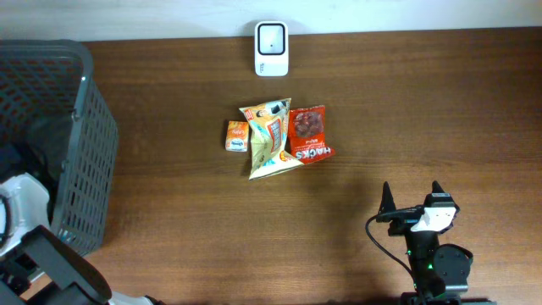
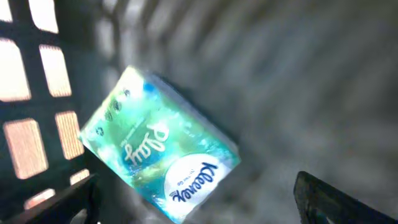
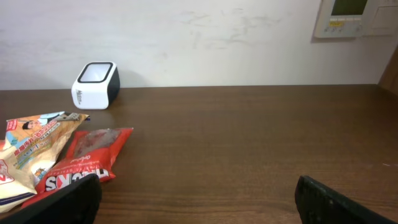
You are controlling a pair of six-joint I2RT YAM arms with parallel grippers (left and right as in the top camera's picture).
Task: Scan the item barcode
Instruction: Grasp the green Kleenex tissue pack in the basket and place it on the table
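The Kleenex tissue pack point(image 2: 158, 152) needs its barcode scanned, so my left gripper should grab it next by the corner point(image 2: 195, 188) beside its white logo. That leaves most of it uncovered.
In the left wrist view a green and blue Kleenex tissue pack point(image 2: 158, 152) lies tilted on the floor of the dark mesh basket point(image 2: 37, 93). My left gripper point(image 2: 199, 208) hangs open over it, its fingers point(image 2: 339, 199) wide on either side of the pack's lower corner and not touching it; the view is blurred. The white barcode scanner point(image 1: 271, 48) stands at the table's far edge, also seen as scanner point(image 3: 95, 84). My right gripper point(image 1: 412, 203) is open low over bare wood at the front right, nothing between its fingers point(image 3: 345, 202).
A small orange box point(image 1: 237, 135), a yellow snack bag point(image 1: 269, 140) and a red snack bag point(image 1: 309, 134) lie together at mid-table. The grey basket point(image 1: 85, 144) fills the left side, with my left arm point(image 1: 25, 212) reaching into it.
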